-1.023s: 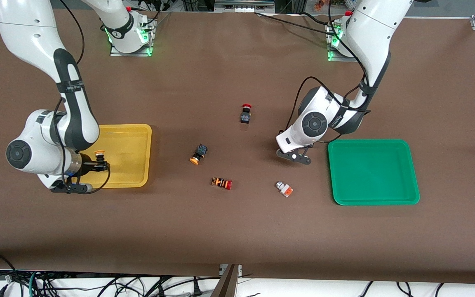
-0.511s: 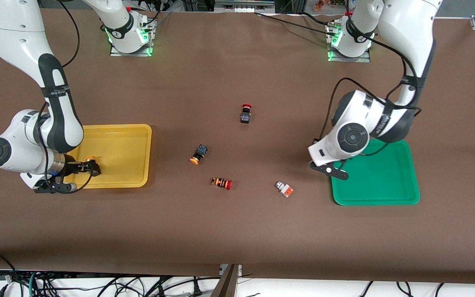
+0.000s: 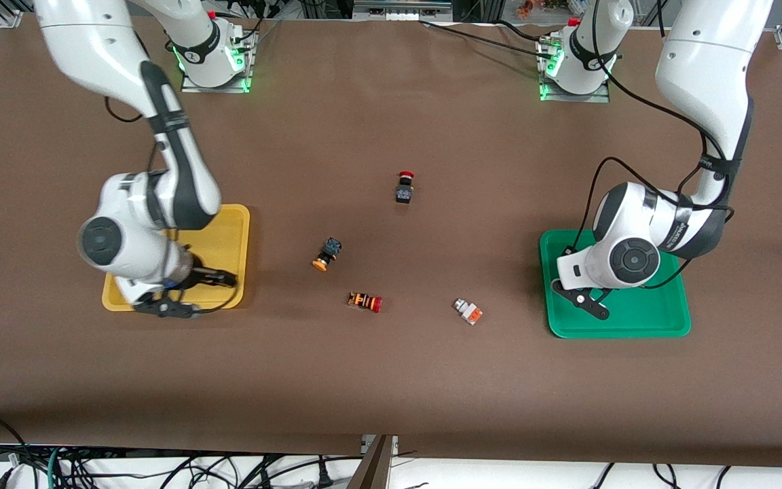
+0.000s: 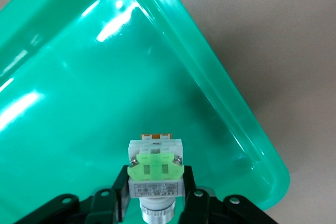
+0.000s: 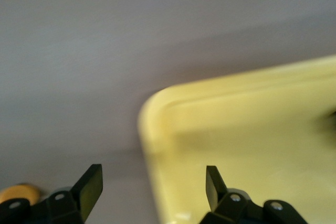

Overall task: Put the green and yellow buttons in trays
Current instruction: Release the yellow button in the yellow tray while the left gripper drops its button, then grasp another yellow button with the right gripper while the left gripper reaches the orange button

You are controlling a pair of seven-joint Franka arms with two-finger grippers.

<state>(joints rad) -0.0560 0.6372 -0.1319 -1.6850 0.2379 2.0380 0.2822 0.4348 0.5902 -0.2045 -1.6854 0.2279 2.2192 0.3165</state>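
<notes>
My right gripper grabs the yellow-capped button by its black body (image 3: 330, 248) next, to place it in the yellow tray (image 3: 231, 227).
My left gripper (image 3: 584, 302) is over the green tray (image 3: 642, 319), at the tray's end toward the table's middle. It is shut on the white-grey, green-faced button (image 4: 155, 174), held just above the tray floor (image 4: 94, 103). My right gripper (image 3: 218, 278) is open and empty over a corner of the yellow tray (image 3: 231, 227); its fingers (image 5: 90, 184) straddle the tray's rim (image 5: 149, 124). A black button with an orange-yellow cap (image 3: 325, 255) and a white-grey, orange-faced button (image 3: 468, 311) lie on the table. The other yellow-capped button is hidden.
A black button with a red cap (image 3: 404, 187) lies farther from the camera, mid-table. An orange-and-black striped button with a red cap (image 3: 364, 301) lies between the two loose task buttons. An orange-yellow blob (image 5: 18, 192) shows at the edge of the right wrist view.
My left gripper has carried the green button from beside the green tray to over it. My right gripper has opened, no longer holds the yellow-capped button, and has swung toward the tray's corner.
</notes>
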